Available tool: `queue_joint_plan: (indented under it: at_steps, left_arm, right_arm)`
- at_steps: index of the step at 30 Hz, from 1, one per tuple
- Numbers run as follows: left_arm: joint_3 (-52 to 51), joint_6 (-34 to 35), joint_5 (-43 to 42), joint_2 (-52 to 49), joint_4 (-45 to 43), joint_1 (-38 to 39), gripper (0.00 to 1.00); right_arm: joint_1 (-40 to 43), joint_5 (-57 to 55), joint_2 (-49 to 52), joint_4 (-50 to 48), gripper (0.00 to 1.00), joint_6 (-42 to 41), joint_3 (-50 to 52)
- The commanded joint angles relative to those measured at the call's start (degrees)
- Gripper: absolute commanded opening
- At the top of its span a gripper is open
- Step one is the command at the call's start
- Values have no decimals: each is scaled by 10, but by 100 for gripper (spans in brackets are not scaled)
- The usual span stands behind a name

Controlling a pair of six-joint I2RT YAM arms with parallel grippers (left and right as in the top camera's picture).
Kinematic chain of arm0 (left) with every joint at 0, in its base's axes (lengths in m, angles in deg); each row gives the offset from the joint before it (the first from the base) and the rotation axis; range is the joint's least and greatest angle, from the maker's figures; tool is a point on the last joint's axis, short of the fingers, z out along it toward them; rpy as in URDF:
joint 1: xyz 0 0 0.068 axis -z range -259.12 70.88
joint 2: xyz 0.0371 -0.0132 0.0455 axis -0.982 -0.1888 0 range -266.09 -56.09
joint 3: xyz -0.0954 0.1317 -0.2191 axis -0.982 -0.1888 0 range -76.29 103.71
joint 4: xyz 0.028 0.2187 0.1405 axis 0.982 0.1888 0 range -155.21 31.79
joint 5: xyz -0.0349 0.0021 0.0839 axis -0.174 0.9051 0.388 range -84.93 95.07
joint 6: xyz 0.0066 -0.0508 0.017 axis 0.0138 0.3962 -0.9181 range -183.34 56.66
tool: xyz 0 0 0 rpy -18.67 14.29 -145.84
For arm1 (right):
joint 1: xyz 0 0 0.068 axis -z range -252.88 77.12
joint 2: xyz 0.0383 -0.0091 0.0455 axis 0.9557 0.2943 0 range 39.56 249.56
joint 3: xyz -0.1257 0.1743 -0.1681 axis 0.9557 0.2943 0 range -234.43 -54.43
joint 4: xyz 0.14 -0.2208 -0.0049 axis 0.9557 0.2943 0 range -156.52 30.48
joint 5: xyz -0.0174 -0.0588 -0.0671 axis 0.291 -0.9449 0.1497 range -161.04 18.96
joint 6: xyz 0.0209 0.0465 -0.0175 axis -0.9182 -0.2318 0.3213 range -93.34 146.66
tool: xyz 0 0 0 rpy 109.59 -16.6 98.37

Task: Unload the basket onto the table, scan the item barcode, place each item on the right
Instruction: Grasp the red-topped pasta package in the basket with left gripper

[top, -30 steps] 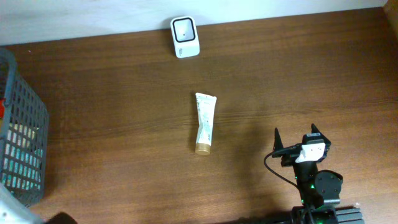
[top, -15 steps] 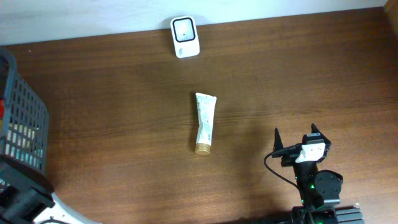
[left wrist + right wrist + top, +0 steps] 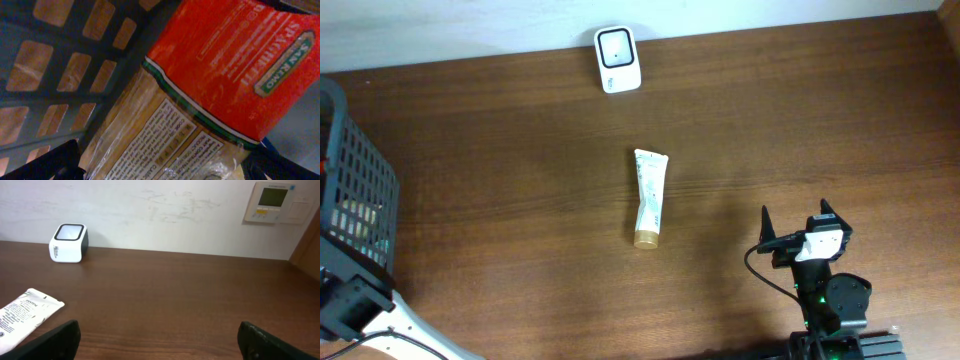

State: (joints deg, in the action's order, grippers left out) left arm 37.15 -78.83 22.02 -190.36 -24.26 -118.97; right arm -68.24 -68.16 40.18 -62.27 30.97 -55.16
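My left gripper grabs the spaghetti packet [image 3: 225, 70] across its clear label section [image 3: 165, 149] next, by both side edges, so that the barcode scanning becomes possible.
A white-green tube [image 3: 649, 197] lies in the middle of the table, cap end toward me; the right wrist view shows it as the tube [image 3: 25, 315] at the left edge. The white scanner [image 3: 617, 59] stands at the far edge, also visible as the scanner [image 3: 69, 243]. In the left wrist view a red and clear spaghetti packet [image 3: 225, 70] fills the frame inside the basket. My left gripper [image 3: 160, 170] is open, its fingers [image 3: 50, 160] on either side of the packet's label end. My right gripper [image 3: 796, 212] is open over bare wood at the near right.
A dark mesh basket [image 3: 360, 190] holding items stands at the left edge, its wall [image 3: 60, 60] close behind the packet. My left arm [image 3: 345, 300] reaches in at the bottom left corner. A wall panel [image 3: 275, 202] hangs beyond the table.
The left arm has shifted at the bottom left beside the basket, with more of its dark links now in the overhead view. The tube, scanner and right arm have not moved.
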Motion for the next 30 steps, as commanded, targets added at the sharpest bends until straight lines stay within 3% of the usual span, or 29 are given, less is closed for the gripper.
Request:
queue_joint_plan:
  at_steps: [1, 3, 7, 12, 18, 22, 24, 26, 30]
  left_arm:
    - [-2, -9, -2, -12, -2, -11, 85]
    - [-2, -9, -2, -12, 0, -12, 43]
    - [-1, -9, -2, -9, 0, -12, 0]
    - [-1, -9, 0, 52, 4, -12, 0]
    - [1, -8, -2, 251, -16, -12, 0]
    - [1, 61, -3, 386, -73, -12, 0]
    - [1, 116, -61, 449, -122, -12, 0]
    - [1, 181, -188, 510, -132, 3, 0]
    - [1, 216, -340, 558, -52, 108, 0]
  right_arm:
    - [2, 1, -4, 1, 99, -2, 4]
    - [2, 1, -4, 0, 99, -2, 4]
    - [2, 1, -4, 0, 99, -2, 4]
    - [2, 1, -4, 0, 99, -2, 4]
    - [2, 1, -4, 1, 99, -2, 4]
    - [2, 1, -4, 1, 99, -2, 4]
    - [2, 0, -4, 0, 99, -2, 4]
    - [2, 1, -4, 1, 99, -2, 4]
    - [2, 0, -4, 0, 99, -2, 4]
